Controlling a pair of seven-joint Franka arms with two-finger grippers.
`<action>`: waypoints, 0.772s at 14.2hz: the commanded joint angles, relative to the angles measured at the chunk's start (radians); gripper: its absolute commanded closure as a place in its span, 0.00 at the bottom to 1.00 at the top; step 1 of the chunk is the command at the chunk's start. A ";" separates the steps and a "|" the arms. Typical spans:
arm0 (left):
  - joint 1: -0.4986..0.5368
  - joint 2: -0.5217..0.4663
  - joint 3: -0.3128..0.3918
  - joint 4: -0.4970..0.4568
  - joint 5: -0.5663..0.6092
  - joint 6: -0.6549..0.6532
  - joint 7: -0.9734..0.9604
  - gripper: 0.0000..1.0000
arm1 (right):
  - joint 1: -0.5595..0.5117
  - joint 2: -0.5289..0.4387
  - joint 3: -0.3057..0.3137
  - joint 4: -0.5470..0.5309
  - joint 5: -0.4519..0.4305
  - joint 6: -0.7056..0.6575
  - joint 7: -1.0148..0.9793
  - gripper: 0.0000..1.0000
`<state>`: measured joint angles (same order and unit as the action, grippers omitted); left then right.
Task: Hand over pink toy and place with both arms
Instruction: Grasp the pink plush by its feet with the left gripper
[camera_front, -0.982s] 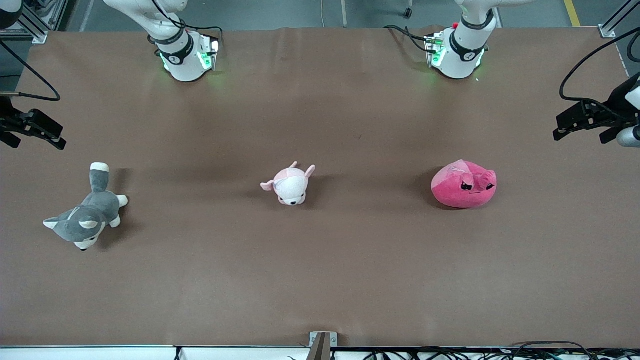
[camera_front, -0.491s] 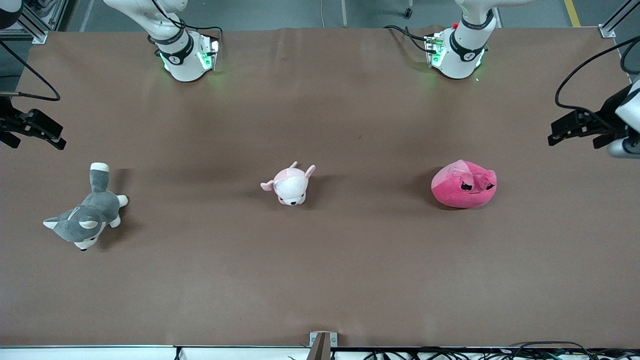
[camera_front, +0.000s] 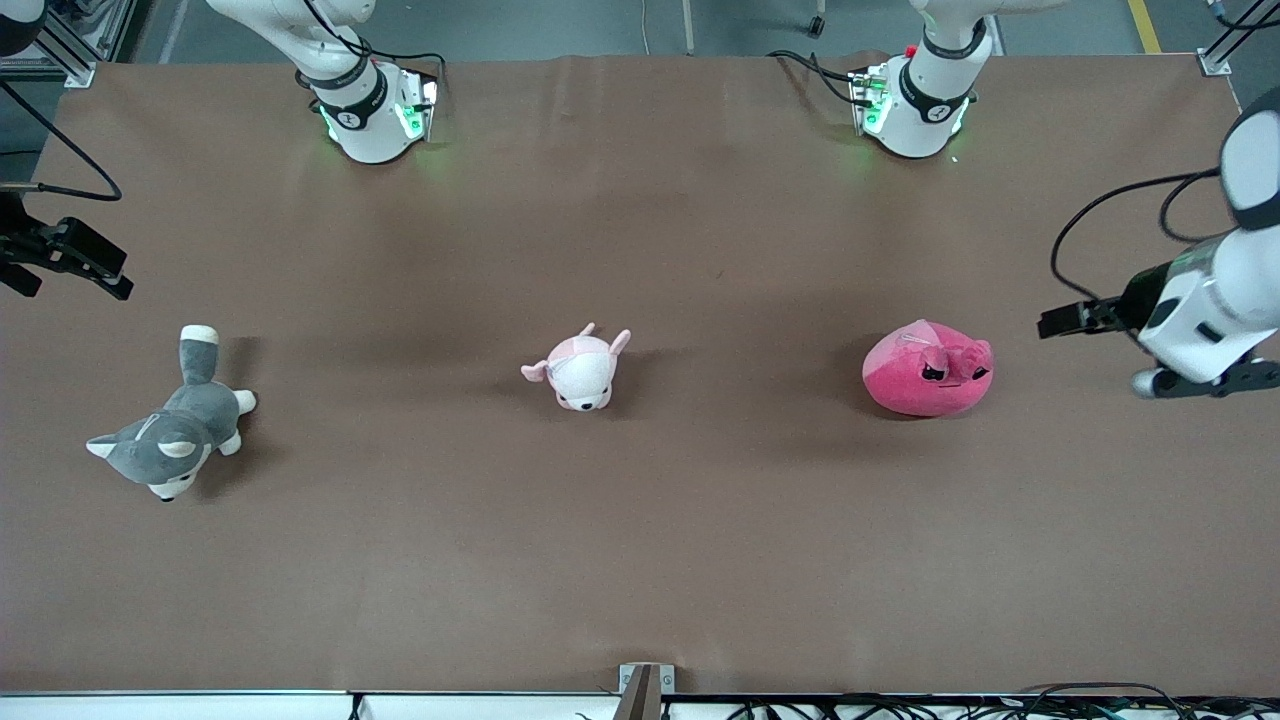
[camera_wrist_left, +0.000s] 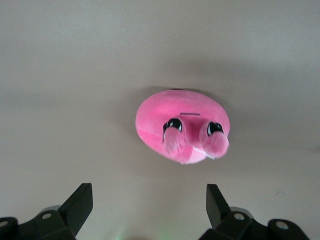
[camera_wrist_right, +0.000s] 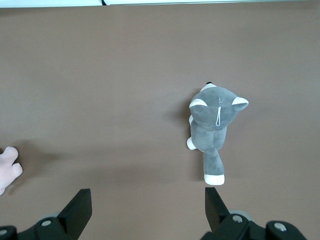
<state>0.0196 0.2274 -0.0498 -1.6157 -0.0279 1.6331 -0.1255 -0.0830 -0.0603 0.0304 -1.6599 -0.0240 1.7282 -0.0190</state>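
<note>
My left gripper needs to grip the toy next by one narrow eye stalk (camera_front: 970, 360) that sticks out, because the hot-pink toy's body (camera_front: 902, 377) is wide and round.
The hot-pink toy (camera_front: 928, 380) lies on the brown table toward the left arm's end, its dark eyes facing the front camera. My left gripper (camera_front: 1062, 324) is in the air beside it, toward the table's end, open and empty. In the left wrist view the toy (camera_wrist_left: 182, 132) shows ahead of the open left gripper (camera_wrist_left: 149, 205), apart from the fingers. My right gripper (camera_front: 80, 265) waits over the table's edge at the right arm's end. It shows open and empty in the right wrist view (camera_wrist_right: 148, 205).
A pale pink-and-white plush (camera_front: 580, 370) lies mid-table. A grey-and-white husky plush (camera_front: 170, 430) lies near the right arm's end; it also shows in the right wrist view (camera_wrist_right: 215, 127). A metal bracket (camera_front: 645, 685) sits at the table's front edge.
My left gripper has swung in from the table's end toward the pink toy and come lower. The right arm and all three toys have not moved.
</note>
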 joint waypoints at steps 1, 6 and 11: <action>-0.012 -0.016 0.001 -0.125 -0.006 0.120 -0.020 0.00 | 0.008 -0.010 0.002 0.000 0.018 0.005 -0.002 0.00; -0.039 0.016 -0.002 -0.254 -0.007 0.266 -0.080 0.00 | 0.061 0.011 0.003 0.009 0.027 -0.021 -0.004 0.00; -0.052 0.023 -0.004 -0.343 -0.006 0.363 -0.100 0.28 | 0.092 0.008 0.002 0.046 0.062 -0.131 -0.050 0.00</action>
<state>-0.0317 0.2641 -0.0547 -1.9278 -0.0281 1.9639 -0.2177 -0.0001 -0.0481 0.0368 -1.6327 0.0253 1.6217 -0.0297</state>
